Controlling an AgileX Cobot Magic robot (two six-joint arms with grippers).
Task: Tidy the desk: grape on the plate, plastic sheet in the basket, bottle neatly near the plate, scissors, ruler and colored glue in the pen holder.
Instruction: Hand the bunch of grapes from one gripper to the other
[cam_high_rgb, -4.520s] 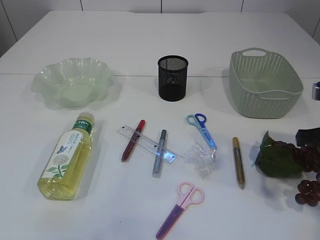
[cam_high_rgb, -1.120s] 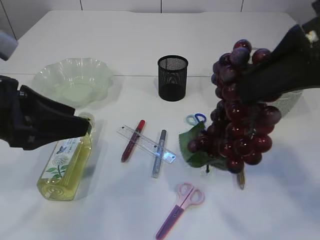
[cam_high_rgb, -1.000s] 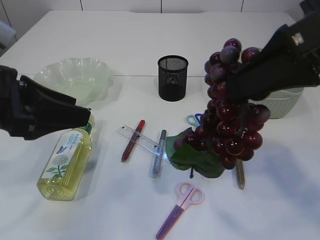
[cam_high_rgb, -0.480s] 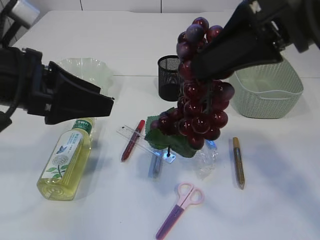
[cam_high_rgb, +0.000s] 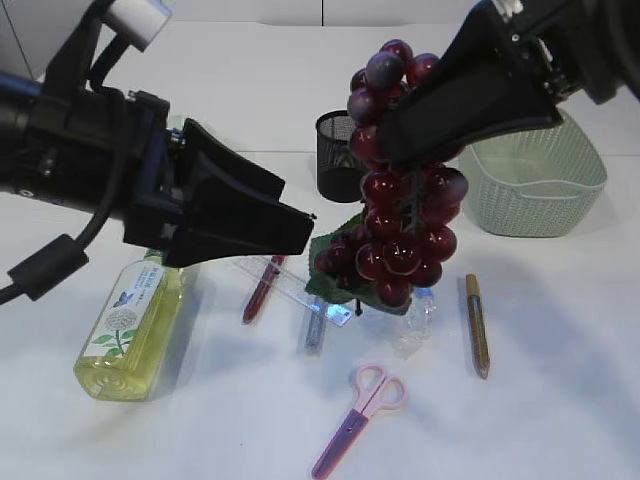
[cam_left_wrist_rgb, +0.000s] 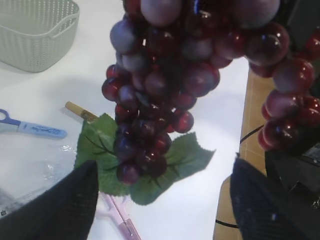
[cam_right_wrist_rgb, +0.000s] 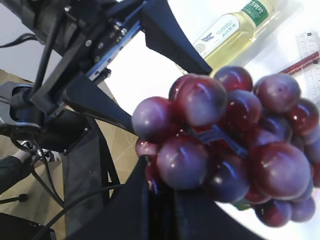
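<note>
The left gripper grabs the bunch of grapes around its middle, above the leaves (cam_high_rgb: 362, 262), next, since the right gripper already covers the top of the bunch.
My right gripper (cam_high_rgb: 400, 150) is shut on a bunch of dark red grapes (cam_high_rgb: 395, 225) with green leaves, and holds it high over the middle of the table. In the right wrist view the fingers (cam_right_wrist_rgb: 162, 200) clamp the bunch (cam_right_wrist_rgb: 225, 145) at its top. My left gripper (cam_high_rgb: 300, 232) is open and empty, just left of the hanging grapes; its wrist view shows the bunch (cam_left_wrist_rgb: 160, 100) ahead of its spread fingers (cam_left_wrist_rgb: 165, 200). The bottle (cam_high_rgb: 130, 325) lies flat at the left. The black mesh pen holder (cam_high_rgb: 335, 150) stands behind the grapes. The plate is hidden behind my left arm.
The green basket (cam_high_rgb: 530, 190) stands at the back right. On the table lie pink scissors (cam_high_rgb: 360, 405), a gold glue pen (cam_high_rgb: 477, 325), a red pen (cam_high_rgb: 262, 290), a silver pen (cam_high_rgb: 315, 335), the ruler (cam_high_rgb: 335, 312), crumpled plastic sheet (cam_high_rgb: 415, 325) and blue scissors (cam_left_wrist_rgb: 30, 129).
My right gripper has lifted the grapes from the right edge and carried them left to the table's middle. My left arm has come in from the left and reached right, close to the bunch.
</note>
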